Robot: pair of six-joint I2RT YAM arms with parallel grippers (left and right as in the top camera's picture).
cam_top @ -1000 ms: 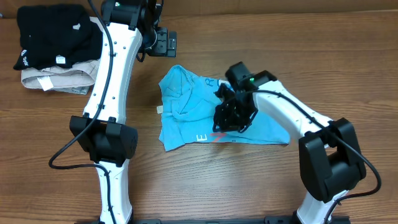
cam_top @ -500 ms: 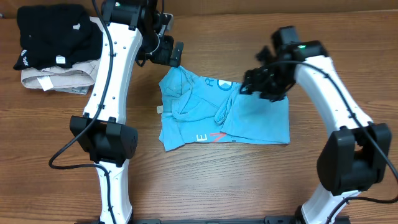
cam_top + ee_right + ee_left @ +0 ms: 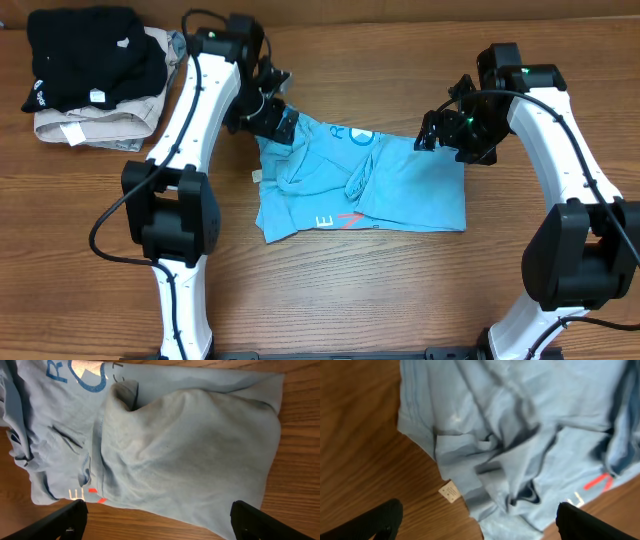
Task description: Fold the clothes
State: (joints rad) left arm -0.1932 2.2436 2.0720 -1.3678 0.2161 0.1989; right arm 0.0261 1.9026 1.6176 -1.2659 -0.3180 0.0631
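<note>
The left gripper will fold that end of the T-shirt across, so it will next grip the light blue T-shirt by its outer edge near the small white tag (image 3: 263, 181).
The clothes are one light blue T-shirt (image 3: 400, 195) lying crumpled and partly folded in the middle of the table, with white lettering and a red mark near its front edge. In the left wrist view the T-shirt (image 3: 520, 425) covers the middle and right, a small white tag (image 3: 451, 491) at its edge, with bare wood at the left. My left gripper (image 3: 277, 122) hovers over the shirt's far left corner, open and holding nothing (image 3: 480, 527). My right gripper (image 3: 447, 135) hangs above the shirt's far right corner, open and empty (image 3: 160, 522). Below it the shirt (image 3: 190, 445) lies with a flap folded over.
A black folded garment (image 3: 85, 55) lies on a beige folded garment (image 3: 95, 128) at the far left of the wooden table (image 3: 350, 290). Both arm bases stand at the front edge.
My right gripper has opened, let go of the shirt flap and moved up and to the right. My left gripper has swung down towards the shirt's far left corner.
</note>
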